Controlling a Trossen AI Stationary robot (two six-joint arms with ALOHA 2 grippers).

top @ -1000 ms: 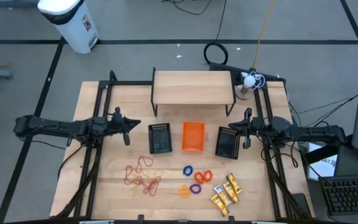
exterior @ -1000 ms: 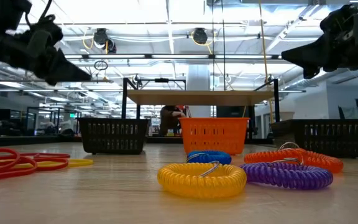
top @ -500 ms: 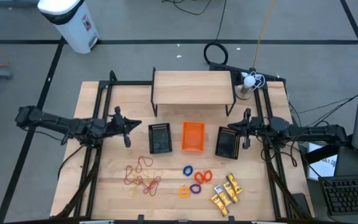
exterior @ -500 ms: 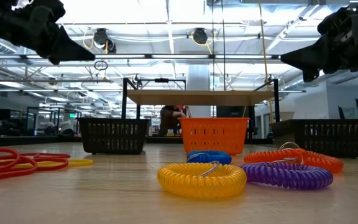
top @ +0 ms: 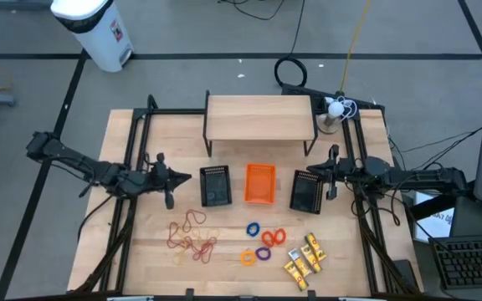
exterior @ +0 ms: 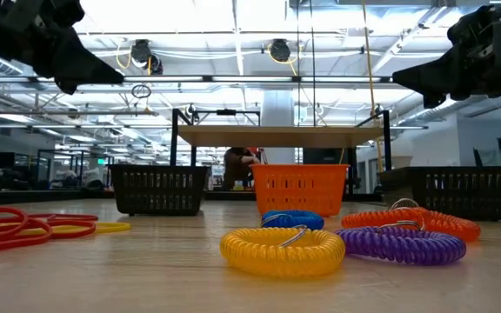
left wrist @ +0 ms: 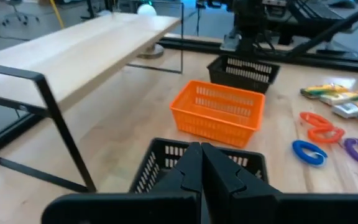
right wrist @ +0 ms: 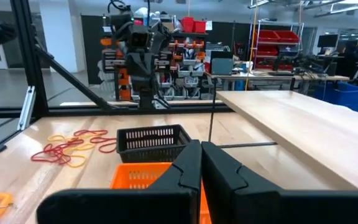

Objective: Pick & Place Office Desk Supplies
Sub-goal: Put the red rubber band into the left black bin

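Note:
The rubber bands need to be sorted into the black tray [top: 216,186], so next I will grip the red rubber band with my left gripper where the parts of its loop meet [top: 188,224].
The rubber bands [top: 192,238], red, orange and tan, lie tangled on the near left of the table. The coiled rings [top: 263,242] in blue, orange, purple and red lie near the middle front, and the yellow oblong pieces [top: 304,259] lie to their right. My left gripper [top: 188,176] hovers shut, left of the left black mesh tray [top: 215,186]; its fingers [left wrist: 191,168] meet. My right gripper [top: 311,173] hovers shut over the right black mesh tray [top: 306,192]; its fingers [right wrist: 191,168] are also together. Both hang well above the table in the low view.
An orange tray [top: 259,183] stands between the two black trays. A raised wooden shelf [top: 260,117] on black legs spans the far middle. Black frame rails run along both table sides. Bare wood shows between the trays and the loose items.
My left arm has bent at its elbow; its gripper has risen a little and shifted slightly toward the near edge, staying shut. My right arm has kept still. None of the things on the table have moved.

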